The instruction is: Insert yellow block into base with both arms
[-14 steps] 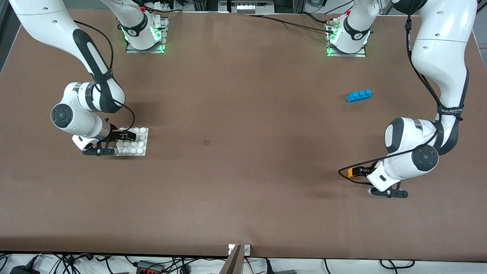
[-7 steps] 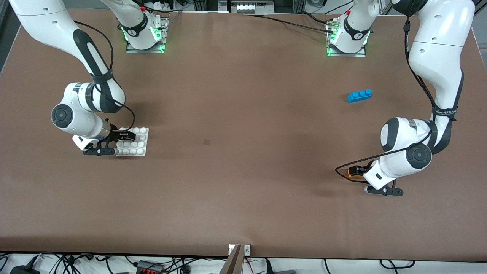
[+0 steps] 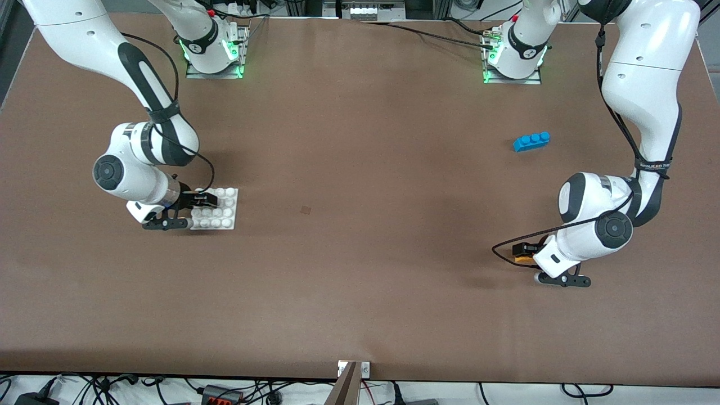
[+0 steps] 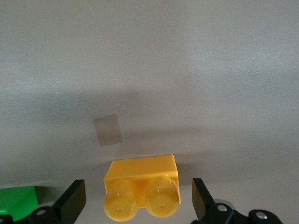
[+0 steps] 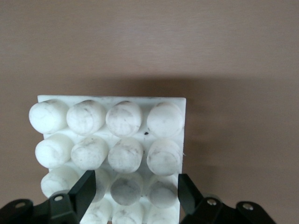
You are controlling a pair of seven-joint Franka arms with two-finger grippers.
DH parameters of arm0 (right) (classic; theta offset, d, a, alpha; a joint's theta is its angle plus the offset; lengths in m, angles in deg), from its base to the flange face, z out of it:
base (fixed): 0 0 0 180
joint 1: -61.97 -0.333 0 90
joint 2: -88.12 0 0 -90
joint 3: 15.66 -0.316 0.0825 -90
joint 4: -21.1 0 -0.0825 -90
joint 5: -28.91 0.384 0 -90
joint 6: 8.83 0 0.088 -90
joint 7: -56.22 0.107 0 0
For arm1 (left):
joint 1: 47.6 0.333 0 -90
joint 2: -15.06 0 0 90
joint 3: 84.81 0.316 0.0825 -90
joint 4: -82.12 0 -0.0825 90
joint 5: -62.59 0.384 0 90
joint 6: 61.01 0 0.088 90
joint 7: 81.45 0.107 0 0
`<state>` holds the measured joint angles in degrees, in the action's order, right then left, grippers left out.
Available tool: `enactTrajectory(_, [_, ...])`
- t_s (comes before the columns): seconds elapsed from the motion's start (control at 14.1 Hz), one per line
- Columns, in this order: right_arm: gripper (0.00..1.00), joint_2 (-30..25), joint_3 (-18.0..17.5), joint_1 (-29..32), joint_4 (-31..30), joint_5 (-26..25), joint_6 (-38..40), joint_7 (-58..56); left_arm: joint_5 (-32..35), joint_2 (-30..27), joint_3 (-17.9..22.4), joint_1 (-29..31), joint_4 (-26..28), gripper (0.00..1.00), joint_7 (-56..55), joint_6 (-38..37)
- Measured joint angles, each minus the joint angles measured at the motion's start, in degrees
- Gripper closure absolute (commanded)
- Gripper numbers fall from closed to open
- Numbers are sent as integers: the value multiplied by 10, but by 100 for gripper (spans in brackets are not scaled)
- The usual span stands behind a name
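My left gripper should next grab the body of the yellow block (image 3: 523, 259) below its studs. Then it can insert the block into the base.
The yellow block (image 3: 523, 259) lies on the table near the left arm's end. In the left wrist view the yellow block (image 4: 142, 189) shows its two studs. My left gripper (image 3: 523, 251) is open around it, and in its own view the left gripper (image 4: 135, 205) has a gap on each side of the block. The white base (image 3: 220, 211) is toward the right arm's end. My right gripper (image 3: 205, 199) is shut on its edge. In the right wrist view the base (image 5: 112, 126) fills the middle, with the right gripper (image 5: 138, 191) over its studs.
A blue three-stud brick (image 3: 531, 141) lies farther from the front camera than the left gripper. A green brick (image 4: 16, 200) shows beside the yellow block in the left wrist view. A small square mark (image 3: 305, 210) is on the table's middle.
My right gripper and the base have shifted together toward the table's middle. My left arm has shifted slightly, with the gripper staying around the yellow block.
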<state>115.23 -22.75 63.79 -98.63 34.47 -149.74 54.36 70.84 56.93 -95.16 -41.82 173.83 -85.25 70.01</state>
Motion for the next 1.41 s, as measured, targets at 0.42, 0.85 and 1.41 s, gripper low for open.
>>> enactTrajectory(0.42, [22, 36, -15, -81, 47, 62, 0, 24, 0, 0, -1, 0, 6, 3, 0, 0])
enactTrajectory(0.85, [21, 104, -18, -195, 155, 68, -1, 137, 0, -1, -2, -1, 8, 36, 0, 2])
enactTrajectory(1.41, [20, 178, -18, -326, 271, 69, -5, 272, 0, -4, -3, -1, 9, 46, 0, 3])
